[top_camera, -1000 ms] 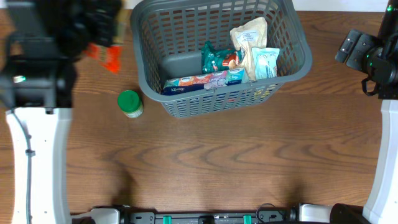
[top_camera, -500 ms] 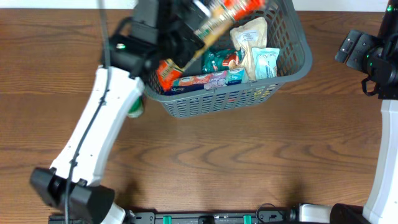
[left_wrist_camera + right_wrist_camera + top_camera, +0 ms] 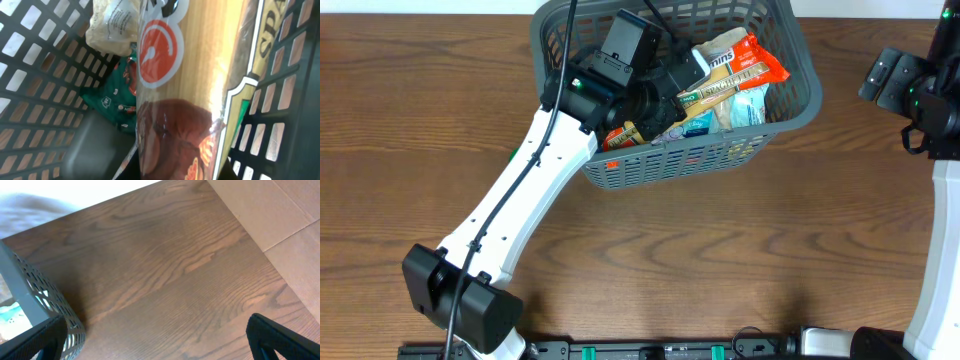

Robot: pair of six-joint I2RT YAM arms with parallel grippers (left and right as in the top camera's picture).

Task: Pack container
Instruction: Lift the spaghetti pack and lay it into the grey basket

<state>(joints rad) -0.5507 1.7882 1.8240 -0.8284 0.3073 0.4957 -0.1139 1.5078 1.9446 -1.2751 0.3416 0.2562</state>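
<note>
Both orange-red packet ends are inside the basket's sides, over the goods, so I need to open my left gripper now.
The container, a dark grey slotted basket [image 3: 798,108], stands at the table's far middle. My left gripper [image 3: 665,92] reaches into it and is shut on a long spaghetti packet [image 3: 735,70] with orange-red ends, held over the goods inside. In the left wrist view the packet [image 3: 200,75] fills the frame above my left gripper [image 3: 187,167], with a green pouch [image 3: 112,102], a beige bag [image 3: 115,25] and the basket wall [image 3: 30,60] below. My right gripper [image 3: 910,95] hangs open and empty at the far right, its fingers [image 3: 160,340] above bare wood beside the basket's corner [image 3: 35,300].
A tissue pack and other packets lie in the basket, mostly under my left arm [image 3: 520,200]. A sliver of a green-lidded jar [image 3: 513,155] shows left of the basket, behind the arm. A cardboard surface [image 3: 280,210] lies past the table's edge.
My left arm has swung from the far left of the table into the basket, carrying the spaghetti packet, which now lies over the goods. The right arm has not moved.
</note>
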